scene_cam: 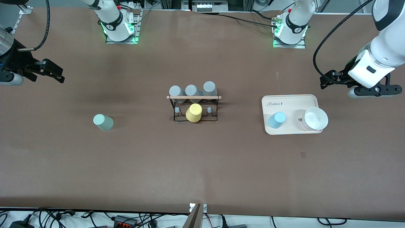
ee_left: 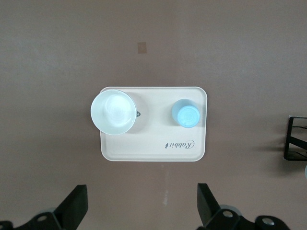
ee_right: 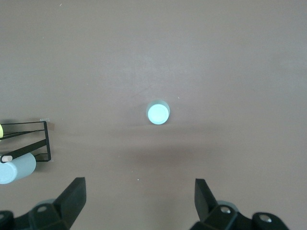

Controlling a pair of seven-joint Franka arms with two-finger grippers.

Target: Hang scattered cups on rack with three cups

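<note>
The light blue cup's rim is flat against the tray, so my left gripper needs to pick up the cup next by its raised base end (scene_cam: 279,117) (ee_left: 188,116).
The pale mint-green cup (scene_cam: 103,122) stands upside down on the bare table toward the right arm's end; it also shows in the right wrist view (ee_right: 158,113). The light blue cup (scene_cam: 277,120) stands upside down on the cream tray (scene_cam: 289,98); it also shows in the left wrist view (ee_left: 186,113). The black wire rack (scene_cam: 194,107) stands mid-table with three grey cups (scene_cam: 191,91) on its farther pegs. My right gripper (scene_cam: 53,71) is open and empty, high over the table at its own end. My left gripper (scene_cam: 327,79) is open and empty, high over the table beside the tray.
A yellow cup (scene_cam: 194,112) sits on the rack's nearer middle peg. A white bowl (scene_cam: 314,118) sits on the tray beside the blue cup. The rack's edge shows in the left wrist view (ee_left: 297,143) and the right wrist view (ee_right: 29,141).
</note>
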